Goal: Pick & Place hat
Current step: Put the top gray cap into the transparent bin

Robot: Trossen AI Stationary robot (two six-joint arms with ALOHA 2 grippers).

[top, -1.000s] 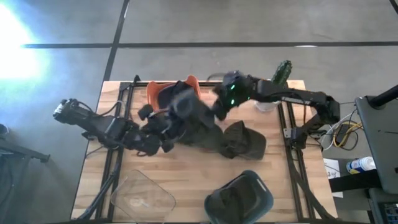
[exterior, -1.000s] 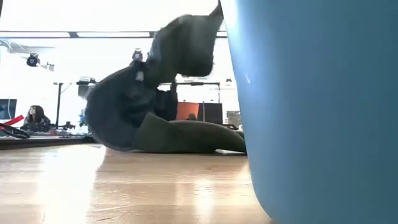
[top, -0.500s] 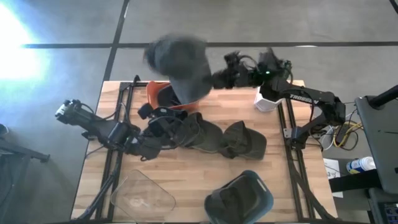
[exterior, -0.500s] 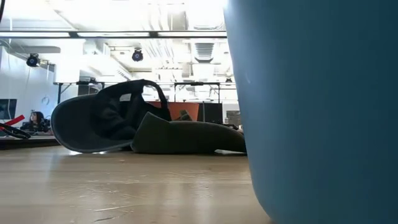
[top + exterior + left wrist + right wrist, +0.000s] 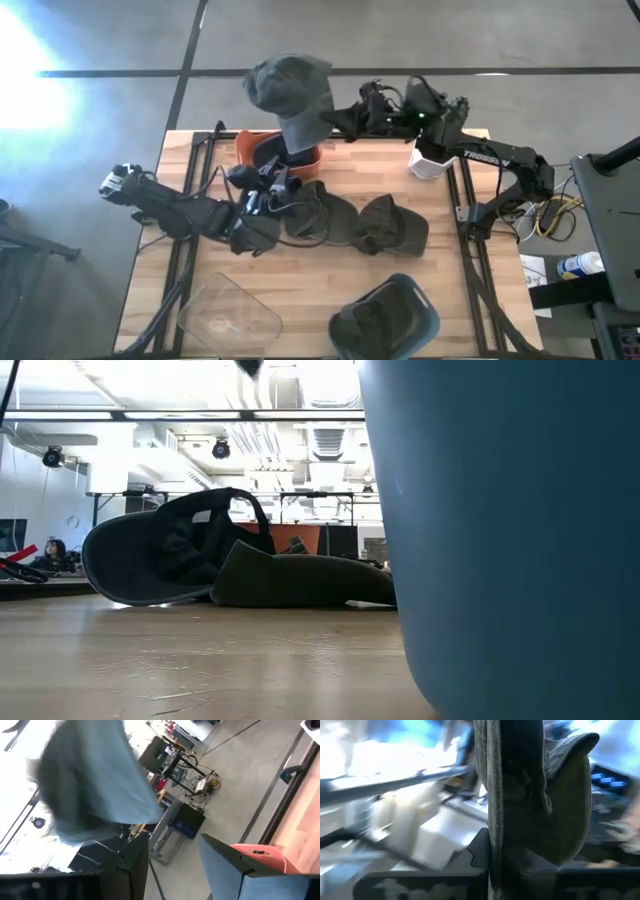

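Note:
My left gripper takes hold of the grey-green hat by its rim [image 5: 298, 146] next, to place it in the clear tub [image 5: 230, 312].
A grey-green hat [image 5: 288, 90] hangs high in the air over the orange bin [image 5: 258, 150] at the table's far edge. My right gripper [image 5: 335, 122] reaches in from the right and is shut on it. In the right wrist view the hat [image 5: 560, 800] fills the middle. My left gripper [image 5: 274, 186] is open above the pile of dark hats [image 5: 322, 214] at mid-table and touches nothing. Its wrist view looks up at the lifted hat [image 5: 90, 785]. In the low view a black cap [image 5: 165, 560] rests brim-down against an olive hat [image 5: 300, 580]. My right gripper pinches the hat's rim edge [image 5: 494, 810] between its two fingers [image 5: 477, 852]. It comes roughly level from the table's right side. The hat is lifted clear of everything, its crown [image 5: 285, 80] standing out beyond the fingers over the orange bin.
A blue bin [image 5: 410, 300] holding a dark hat stands at the near edge and fills the low view's right side [image 5: 500, 540]. A clear tub [image 5: 228, 320] sits near left. A white plant pot [image 5: 428, 162] stands far right. Another olive hat [image 5: 398, 226] lies mid-right.
My right gripper has pulled the hat out of the pile, raised it high and carried it toward the far edge, over the orange bin. The hat swung as it rose. My left gripper moved right and toward the far edge, tipping upward.

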